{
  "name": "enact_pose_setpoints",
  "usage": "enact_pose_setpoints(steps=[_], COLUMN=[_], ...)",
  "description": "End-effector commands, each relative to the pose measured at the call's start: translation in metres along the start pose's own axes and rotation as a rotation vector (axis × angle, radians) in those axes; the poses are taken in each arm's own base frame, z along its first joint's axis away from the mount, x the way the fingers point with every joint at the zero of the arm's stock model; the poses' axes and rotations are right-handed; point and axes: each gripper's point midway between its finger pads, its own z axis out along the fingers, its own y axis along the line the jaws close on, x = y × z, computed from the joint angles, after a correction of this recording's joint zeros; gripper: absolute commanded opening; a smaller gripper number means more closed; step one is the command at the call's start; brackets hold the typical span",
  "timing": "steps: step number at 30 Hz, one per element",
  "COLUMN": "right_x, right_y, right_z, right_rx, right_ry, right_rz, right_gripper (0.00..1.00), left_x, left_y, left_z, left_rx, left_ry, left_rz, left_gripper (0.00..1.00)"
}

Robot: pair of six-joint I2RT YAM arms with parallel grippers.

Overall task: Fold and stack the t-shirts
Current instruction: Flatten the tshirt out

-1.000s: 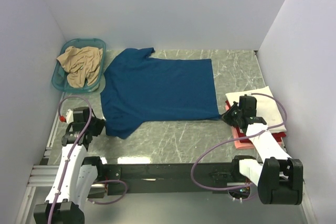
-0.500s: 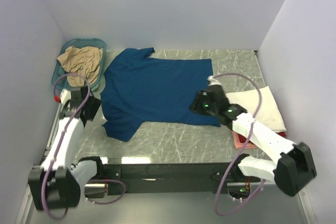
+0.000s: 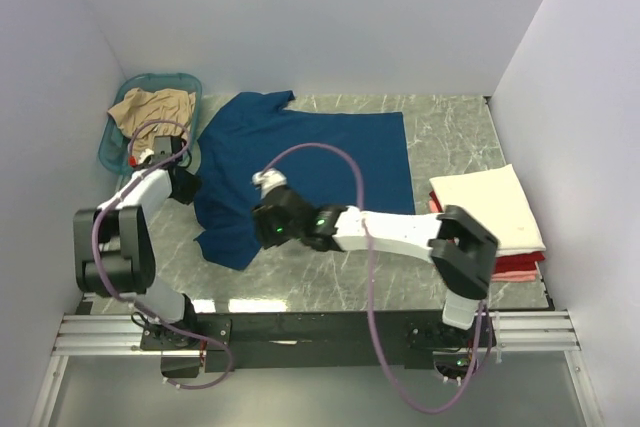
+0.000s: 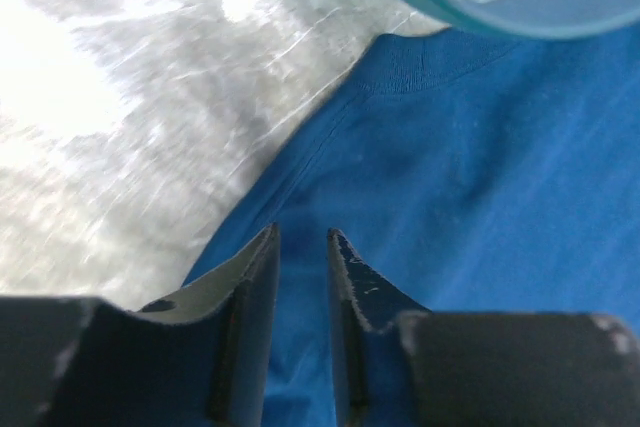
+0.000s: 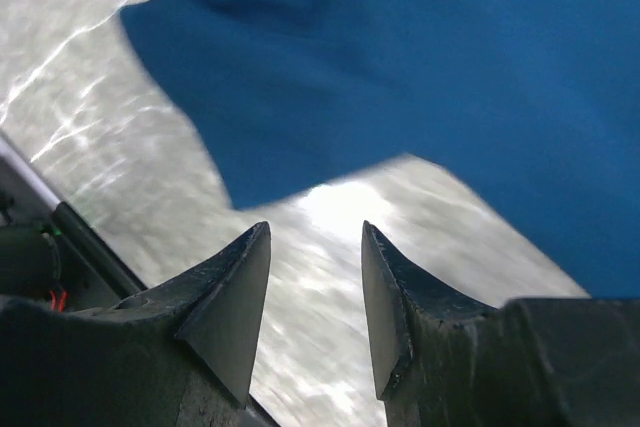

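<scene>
The robot's right gripper should next take hold of the dark blue t-shirt's near sleeve at its hem corner [image 3: 240, 266] [image 5: 240, 198], on the underarm side, to arrange the shirt for folding.
A dark blue t-shirt [image 3: 310, 162] lies spread flat on the marble table [image 3: 340, 267]. My left gripper [image 3: 186, 183] is at the shirt's left edge by the collar. In the left wrist view the gripper [image 4: 302, 237] is narrowly open over the blue cloth [image 4: 480, 177], near the collar [image 4: 420, 59]. My right gripper [image 3: 268, 228] reaches to the shirt's near edge beside the sleeve. In the right wrist view it is open [image 5: 316, 237] over bare table, with the shirt's edge [image 5: 440, 77] just beyond. A tan t-shirt [image 3: 150, 122] lies crumpled in the basket. A folded cream-white t-shirt [image 3: 487, 205] tops red and pink ones [image 3: 512, 269] at the right.
The teal plastic basket [image 3: 112, 152] stands at the far left, and its rim [image 4: 470, 2] is close above my left gripper. White walls enclose the table on three sides. A black rail [image 3: 320, 329] runs along the near edge.
My right arm has swung left from the folded stack across the shirt to its near-left edge. My left arm has moved away from me to the shirt's collar beside the basket.
</scene>
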Motion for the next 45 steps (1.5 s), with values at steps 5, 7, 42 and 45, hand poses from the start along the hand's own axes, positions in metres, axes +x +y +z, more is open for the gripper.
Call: enact_pose_setpoints(steps=[5,7,42,45], right_x=[0.0,0.015,0.026,0.008], right_y=[0.066,0.074,0.053,0.042], right_z=[0.035,0.046,0.055,0.042], right_rx=[-0.059,-0.067,0.064,0.052], right_ry=[-0.044,-0.018,0.036,0.028], right_rz=[-0.199,-0.233,-0.272,-0.218], right_gripper=[0.49,0.5,0.0,0.0], left_x=[-0.004,-0.005,-0.025,-0.03], left_y=[-0.02,-0.016,-0.015,-0.018], left_z=[0.027,0.033,0.048,0.046], left_rx=[0.022,-0.006,-0.119,-0.121], left_ry=[0.021,0.021,-0.008,-0.02], left_rz=[0.061,0.071,0.187,0.197], left_gripper=[0.23,0.21,0.03,0.01])
